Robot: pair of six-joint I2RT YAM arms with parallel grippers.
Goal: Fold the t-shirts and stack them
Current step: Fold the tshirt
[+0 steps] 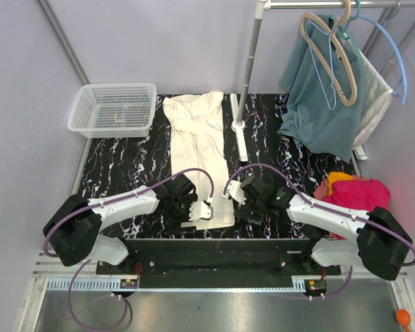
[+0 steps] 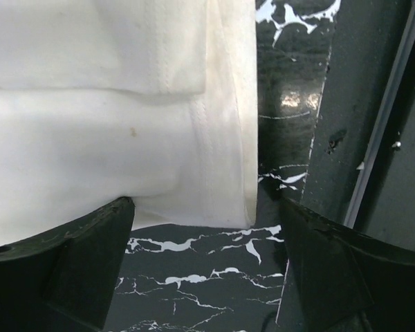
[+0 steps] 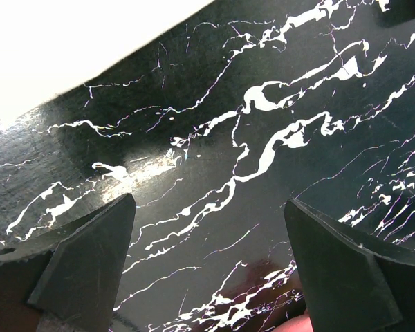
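My left gripper grabs the folded cream t-shirt by its near corner (image 2: 236, 214) next, to fold its near end over the rest of the t-shirt.
The cream t-shirt (image 1: 197, 149) lies folded into a long narrow strip down the middle of the black marble table. My left gripper (image 1: 188, 207) is open at the strip's near left corner. In the left wrist view the shirt's corner (image 2: 111, 138) lies just ahead of the open gripper (image 2: 204, 235), and nothing is held. My right gripper (image 1: 241, 199) is open just right of the strip's near end. It hovers over bare table (image 3: 207, 235), with the cream shirt (image 3: 55, 41) at the top left. Crumpled magenta-pink (image 1: 360, 194) and orange (image 1: 339, 178) t-shirts lie in a loose heap at the table's right edge.
A white mesh basket (image 1: 114, 107) stands at the back left. A clothes rack's pole and base (image 1: 240, 128) stand right of the shirt. A teal garment (image 1: 321, 104) hangs on hangers at the back right. The table's front rail (image 2: 346, 138) runs close to my left gripper.
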